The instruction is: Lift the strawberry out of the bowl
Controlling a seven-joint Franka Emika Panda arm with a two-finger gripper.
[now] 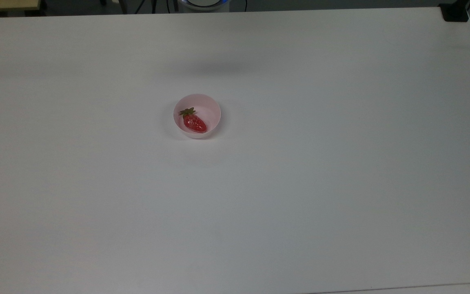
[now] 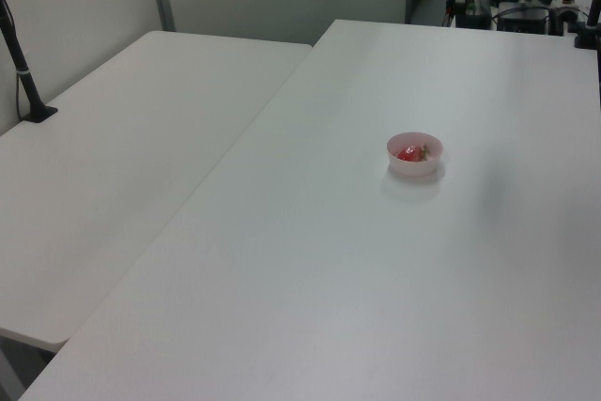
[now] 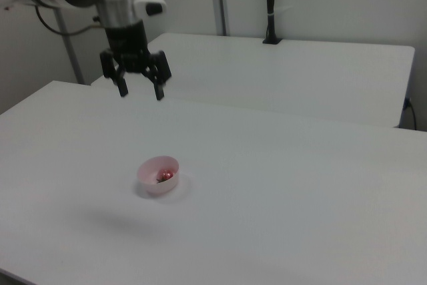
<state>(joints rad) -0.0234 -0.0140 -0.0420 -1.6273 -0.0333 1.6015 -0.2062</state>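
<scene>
The strawberry needs to be lifted out of the pale pink bowl [image 2: 414,164], so my gripper should grab it by its red body [image 2: 410,153] next.
A small red strawberry [image 1: 194,122] with a green cap lies inside the pale pink bowl [image 1: 212,107] near the middle of the white table. The left view has the bowl [image 2: 414,164] with the strawberry [image 2: 410,153] in it. From the right view the bowl [image 3: 152,181] sits low, the strawberry [image 3: 167,176] partly hidden by its wall. My gripper [image 3: 141,93] hangs high above the table, up and to the left of the bowl in the right view. It is open with nothing between its fingers.
A second white table [image 2: 113,166] adjoins on the left view's left, with a black post [image 2: 21,68] clamped at its far edge. The same black post [image 3: 270,5] stands on the rear table in the right view. A black clamp [image 1: 454,12] sits at the top view's upper right corner.
</scene>
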